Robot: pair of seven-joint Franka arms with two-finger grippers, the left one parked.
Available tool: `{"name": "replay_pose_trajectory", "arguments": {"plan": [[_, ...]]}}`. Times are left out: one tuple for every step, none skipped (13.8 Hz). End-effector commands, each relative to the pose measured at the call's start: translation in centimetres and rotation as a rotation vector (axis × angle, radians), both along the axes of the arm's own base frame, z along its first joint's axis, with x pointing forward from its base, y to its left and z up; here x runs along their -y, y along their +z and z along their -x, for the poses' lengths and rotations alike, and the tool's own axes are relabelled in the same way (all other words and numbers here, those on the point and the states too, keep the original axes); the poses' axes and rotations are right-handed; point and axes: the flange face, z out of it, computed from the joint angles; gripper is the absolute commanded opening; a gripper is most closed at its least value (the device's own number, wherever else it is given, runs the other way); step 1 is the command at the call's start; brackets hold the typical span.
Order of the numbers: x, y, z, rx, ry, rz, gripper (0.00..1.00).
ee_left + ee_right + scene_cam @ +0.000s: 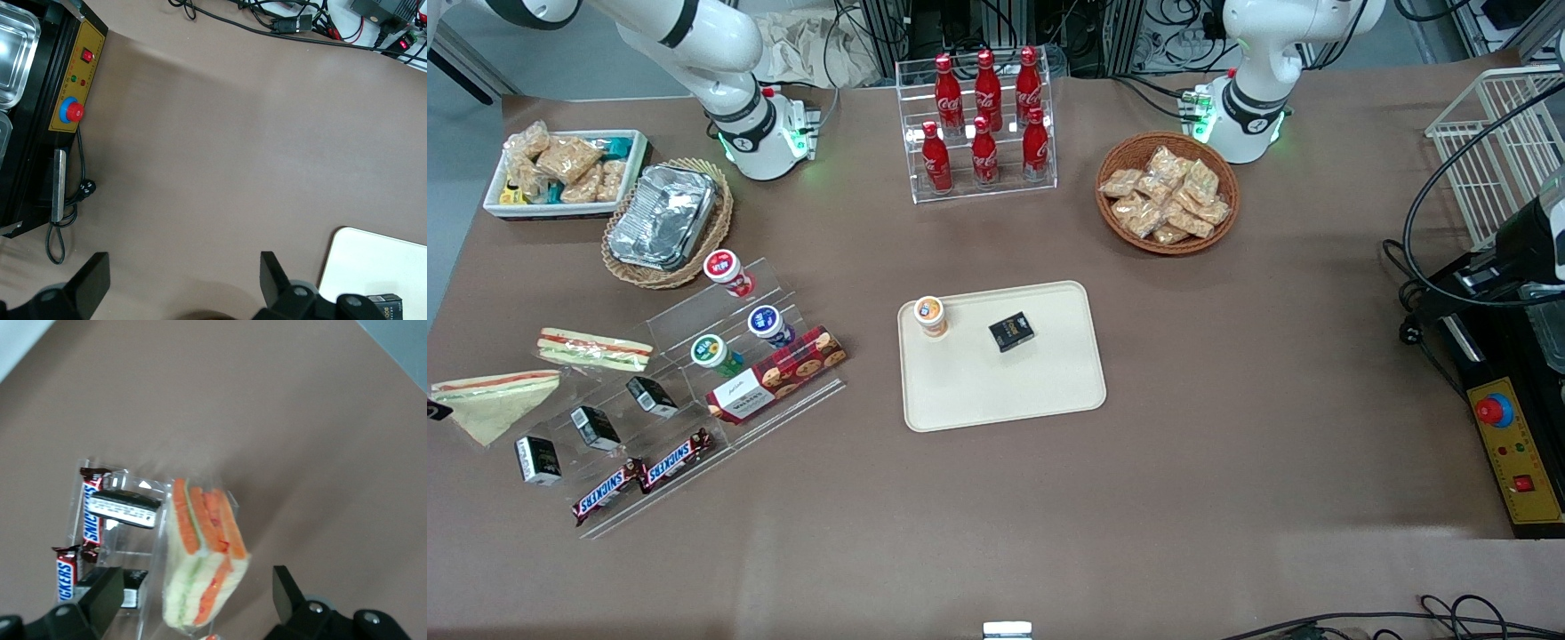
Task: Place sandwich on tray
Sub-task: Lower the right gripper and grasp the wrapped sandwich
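Note:
My gripper has to grab the clear-wrapped sandwich (494, 400) by its end next, so it can put the sandwich on the cream tray (1005, 391).
A clear-wrapped wedge sandwich (494, 400) lies at the working arm's end, on the edge of an acrylic stand (694, 391). A near-identical second sandwich (594, 348) rests on that stand, a little farther from the front camera. In the right wrist view my gripper (193, 577) is open above a sandwich (203, 553), whose red and green stripe faces the camera. Its fingers (100, 600) stand apart on either side of the sandwich and touch nothing. Only a fingertip of the gripper shows in the front view. The cream tray (1005, 391) lies mid-table and its corner shows in the left wrist view (380, 267).
On the tray stand an orange-lidded cup (930, 316) and a black box (1011, 332). The stand holds black boxes (123, 509), Snickers bars (90, 513), cups and cookies. A foil tray (663, 216), white snack bin (565, 173), cola rack (983, 124) and snack basket (1167, 191) stand farther back.

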Motion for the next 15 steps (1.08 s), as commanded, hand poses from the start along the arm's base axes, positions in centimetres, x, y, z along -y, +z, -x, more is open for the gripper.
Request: {"name": "replay_pose_trajectory", "arguments": {"plan": [[0.5,-0.9,1.4,0.003,-0.021,-0.034,0.99],[0.5,-1.5,1.7,0.015,-0.025,-0.028,0.99],[0.2,-2.3,2.0,0.035,-0.027,-0.017,0.99],[-0.2,-3.3,2.3,0.056,-0.027,-0.005,0.99],[-0.4,-4.3,2.4,0.08,-0.035,0.0,0.99],[-0.6,-4.8,2.2,0.099,-0.039,0.003,0.99],[-0.6,-5.2,2.0,0.106,-0.043,0.007,0.99],[-1.1,-5.4,1.5,0.113,-0.036,0.012,0.99],[-1.3,-5.7,1.4,0.117,-0.035,0.014,0.99],[-1.4,-6.0,1.4,0.116,-0.033,0.016,0.95],[-1.4,-6.3,1.3,0.115,-0.032,0.016,0.82],[-2.0,-6.4,1.0,0.113,-0.022,0.015,0.64],[-2.2,-6.5,0.9,0.112,-0.016,0.015,0.47],[-2.3,-6.7,0.9,0.106,-0.003,0.014,0.47],[-2.4,-6.7,0.7,0.105,0.008,0.015,0.46]]}}
